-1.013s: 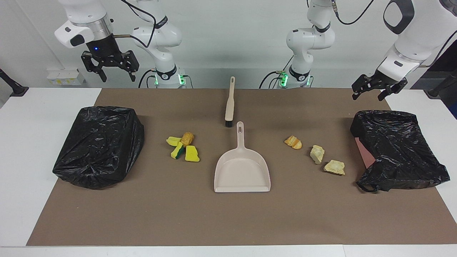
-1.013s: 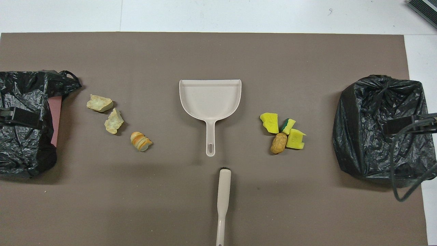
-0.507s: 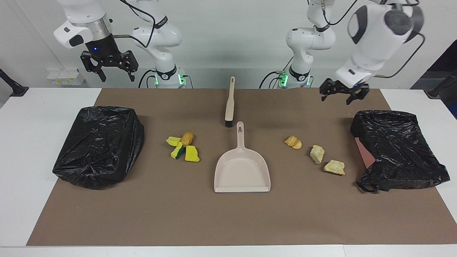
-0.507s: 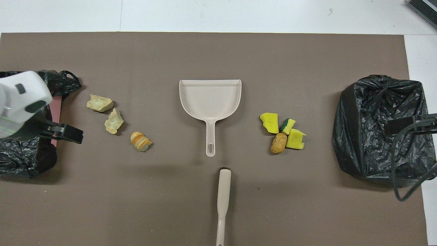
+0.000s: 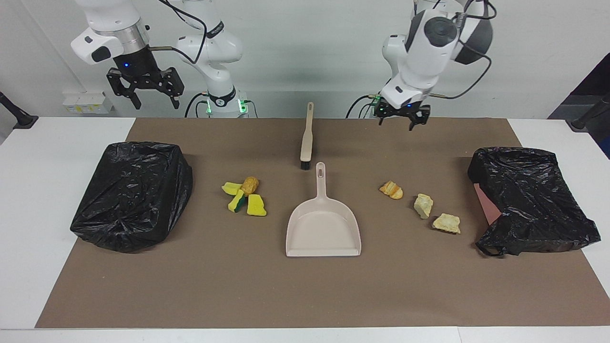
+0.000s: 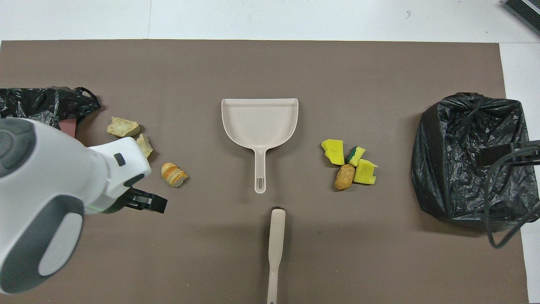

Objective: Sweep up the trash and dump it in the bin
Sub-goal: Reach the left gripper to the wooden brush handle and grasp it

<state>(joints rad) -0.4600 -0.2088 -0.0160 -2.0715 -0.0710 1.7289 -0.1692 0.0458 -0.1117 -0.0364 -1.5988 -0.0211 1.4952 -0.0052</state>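
My left gripper picks up the beige brush by the handle close to the head (image 6: 274,271) next to sweep, since the long head (image 6: 276,234) makes up much of it.
The trash lies in two groups on the brown mat (image 5: 305,295). Yellow sponge pieces with a brown lump (image 5: 244,195) (image 6: 349,164) lie toward the right arm's end. Three pale bread-like chunks (image 5: 391,189) (image 5: 423,205) (image 5: 447,223), one striped, lie toward the left arm's end. A black-bagged bin stands at each end (image 5: 133,193) (image 5: 529,197). My left gripper (image 5: 401,119) hangs open and empty well inside the mat's edges, near the striped chunk, between the brush and its bin. High over the other bin my right gripper (image 5: 145,90) waits, open and empty.
A beige dustpan (image 5: 323,228) (image 6: 259,122) lies mid-mat, its handle pointing at the robots. A beige brush (image 5: 306,138) (image 6: 276,249) lies in line with that handle, nearer to the robots. In the overhead view the left arm (image 6: 50,198) covers part of one chunk and much of its bin.
The left arm has swung from over its bin toward the middle of the table, its gripper staying open. The right arm has hardly moved. Nothing on the mat has shifted.
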